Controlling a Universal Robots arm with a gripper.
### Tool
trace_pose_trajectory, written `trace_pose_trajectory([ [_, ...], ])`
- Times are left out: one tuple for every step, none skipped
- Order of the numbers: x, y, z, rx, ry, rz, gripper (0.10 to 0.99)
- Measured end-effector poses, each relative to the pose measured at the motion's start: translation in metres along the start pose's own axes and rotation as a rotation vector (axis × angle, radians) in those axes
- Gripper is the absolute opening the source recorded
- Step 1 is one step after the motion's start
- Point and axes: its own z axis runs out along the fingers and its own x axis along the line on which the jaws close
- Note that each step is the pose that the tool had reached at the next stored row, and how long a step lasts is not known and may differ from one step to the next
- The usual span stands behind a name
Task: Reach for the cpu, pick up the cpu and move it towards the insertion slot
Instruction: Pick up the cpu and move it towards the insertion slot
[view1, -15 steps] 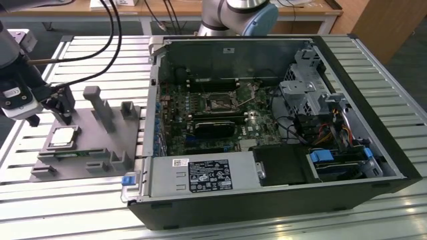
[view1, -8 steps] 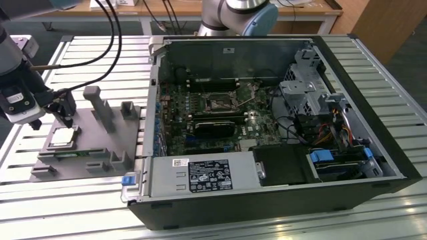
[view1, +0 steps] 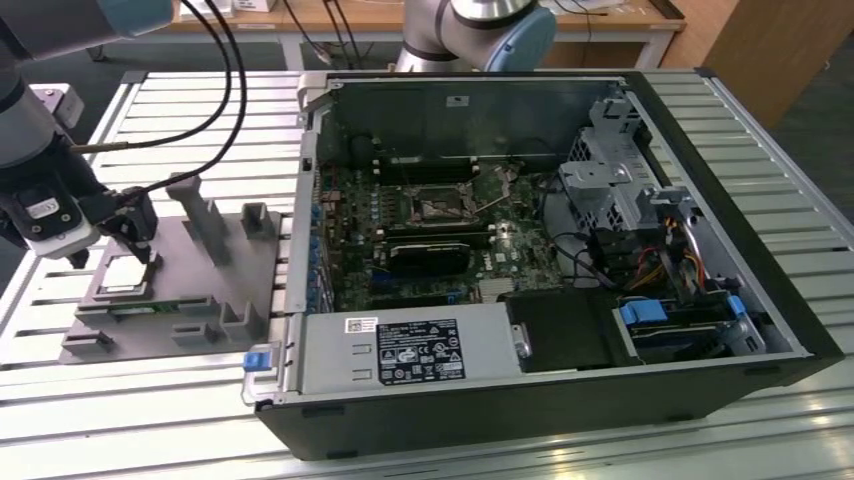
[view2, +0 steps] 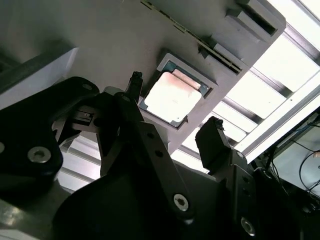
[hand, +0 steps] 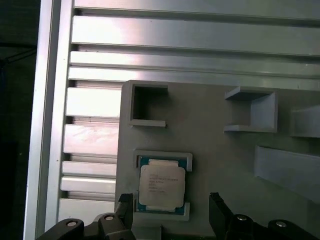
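My gripper should move about 4 cm lower before it closes on the CPU, since its fingers are still above the CPU (hand: 161, 205) and its grey pocket (hand: 162, 153).
The cpu (view1: 122, 279) is a flat square chip with a silvery top. It lies in a shallow pocket of the grey fixture plate (view1: 230, 292) at the exterior view's left. My gripper (view1: 138, 248) hangs just over it, open. In the first wrist view the cpu (hand: 161, 184) lies between the two dark fingertips (hand: 125, 205), and the gripper (hand: 171, 207) holds nothing. The second wrist view shows the cpu (view2: 170, 97) in the gap of the gripper (view2: 172, 112). The insertion slot (view1: 438, 207) is a dark square socket on the motherboard inside the open computer case (view1: 747, 190).
Upright grey blocks (view1: 203, 215) rise from the fixture plate right beside my gripper. The slotted aluminium table (view1: 160, 400) carries the fixture and the case. Black cables (view1: 220, 90) run to my arm. Another arm's base (view1: 474, 30) stands behind the case.
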Motion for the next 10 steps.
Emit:
trace_pose_trajectory([
  [0.0000,-0.0001,0.0014,0.000,0.0002,-0.004,0.706],
  [0.0000,-0.0002,0.0026,0.000,0.0003,-0.006,0.706],
  [0.0000,-0.0003,0.0034,0.000,0.0004,-0.007,0.706],
  [0.0001,-0.0003,0.0046,0.000,0.0005,-0.007,0.706],
  [0.0003,-0.0004,0.0058,0.000,0.0005,-0.007,0.706],
  [0.0004,-0.0005,0.0070,0.000,0.0004,-0.007,0.706],
  [0.0005,-0.0005,0.0080,0.000,0.0004,-0.007,0.706],
  [0.0006,-0.0005,0.0089,0.000,0.0004,-0.007,0.706],
  [0.0006,-0.0005,0.0096,0.000,0.0004,-0.007,0.706],
  [0.0007,-0.0006,0.0103,0.000,0.0004,-0.007,0.706],
])
